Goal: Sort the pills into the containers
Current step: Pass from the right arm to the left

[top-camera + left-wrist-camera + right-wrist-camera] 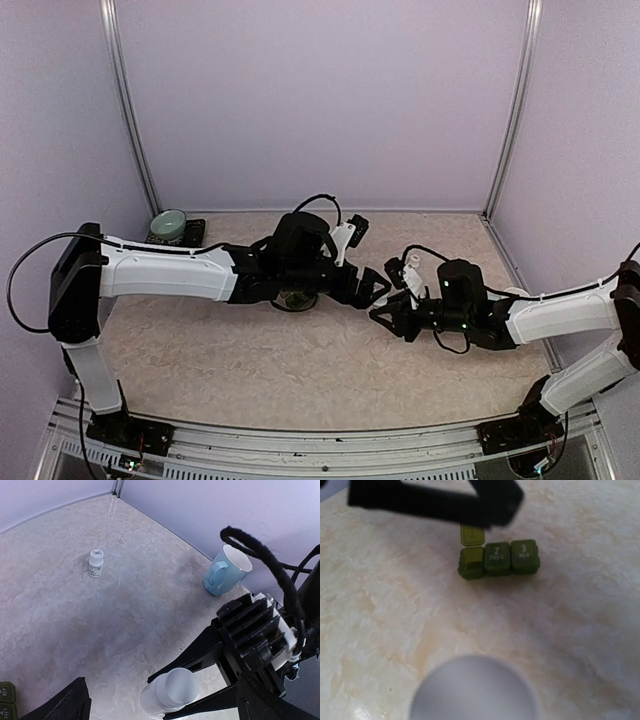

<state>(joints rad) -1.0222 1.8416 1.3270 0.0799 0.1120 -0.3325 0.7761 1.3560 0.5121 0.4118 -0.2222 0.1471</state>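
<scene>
The bare table is showing between my left gripper's finger and the white bottle. My left gripper should move toward the bottle before it closes.
The containers (497, 559) are a dark green strip of three compartments on the table. The left lid stands open; the lids marked 2 and 3 are shut. In the top view the strip (295, 298) lies mostly hidden under my left wrist. My right gripper (385, 313) is shut on a white pill bottle (172, 690), held above the table with its cap on. The bottle shows as a white blur in the right wrist view (475, 690). My left gripper (367, 288) is open, its fingers wide apart on either side of the bottle's cap end. No loose pills show.
A second small white labelled bottle (95, 563) stands on the table further off. A pale blue mug (227, 571) stands near the right wall. A pale green bowl (168, 225) sits at the back left corner. Walls enclose three sides.
</scene>
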